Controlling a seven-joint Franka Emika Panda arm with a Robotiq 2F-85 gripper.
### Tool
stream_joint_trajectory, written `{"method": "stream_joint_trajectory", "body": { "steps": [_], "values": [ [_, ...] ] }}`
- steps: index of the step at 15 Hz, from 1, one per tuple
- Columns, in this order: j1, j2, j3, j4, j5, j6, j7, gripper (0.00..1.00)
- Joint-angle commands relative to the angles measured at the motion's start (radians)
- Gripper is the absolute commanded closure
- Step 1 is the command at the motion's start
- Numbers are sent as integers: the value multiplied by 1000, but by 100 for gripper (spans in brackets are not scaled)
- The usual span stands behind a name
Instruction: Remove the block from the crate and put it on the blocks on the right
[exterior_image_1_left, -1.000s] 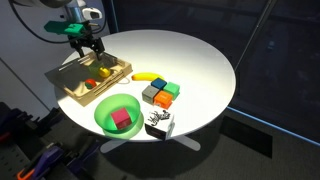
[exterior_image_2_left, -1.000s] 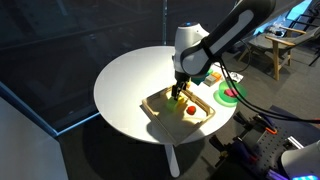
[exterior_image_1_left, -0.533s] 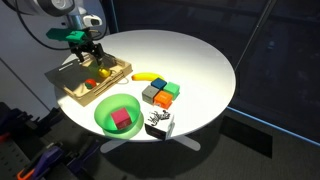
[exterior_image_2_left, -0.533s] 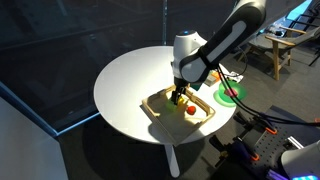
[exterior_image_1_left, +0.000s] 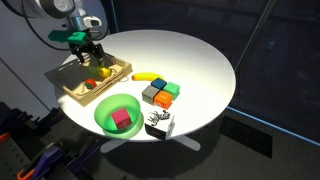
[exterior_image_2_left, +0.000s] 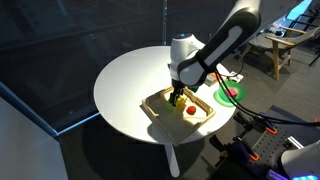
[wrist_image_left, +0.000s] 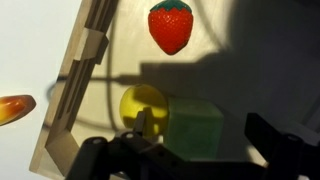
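Observation:
My fingers are still above the top of the lime block (wrist_image_left: 192, 126) between them, so closing now would miss the block. My gripper should move about 3 cm outward and lower about 2 cm first, then close on the block.
The lime block (wrist_image_left: 192, 126) lies in the light wood crate (wrist_image_left: 75, 90), touching a yellow round piece (wrist_image_left: 140, 100). In the wrist view my gripper (wrist_image_left: 205, 135) is open, one finger on each side of the block; the right finger stands clear of it. In both exterior views the gripper (exterior_image_1_left: 88, 57) (exterior_image_2_left: 177, 93) is low over the crate (exterior_image_1_left: 68, 92) (exterior_image_2_left: 158, 107). The cluster of orange, green and grey blocks (exterior_image_1_left: 160, 94) sits near the table's middle.
A red strawberry (wrist_image_left: 171, 26) lies in the crate beyond the block. A green bowl (exterior_image_1_left: 104, 116) holds a pink cube (exterior_image_1_left: 122, 119). A banana (exterior_image_1_left: 150, 77) and a black-and-white patterned box (exterior_image_1_left: 160, 124) lie near the cluster.
The gripper has come down a little into the crate over the block. The objects have not moved.

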Motion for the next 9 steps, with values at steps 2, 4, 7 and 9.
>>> {"method": "stream_joint_trajectory", "body": {
  "steps": [2, 4, 7, 9],
  "values": [
    [13, 35, -11, 40, -34, 15, 23, 0],
    [11, 48, -8, 52, -31, 19, 18, 0],
    [13, 66, -9, 69, -33, 24, 18, 0],
    [16, 77, -10, 82, -34, 24, 19, 0]
  ]
}}
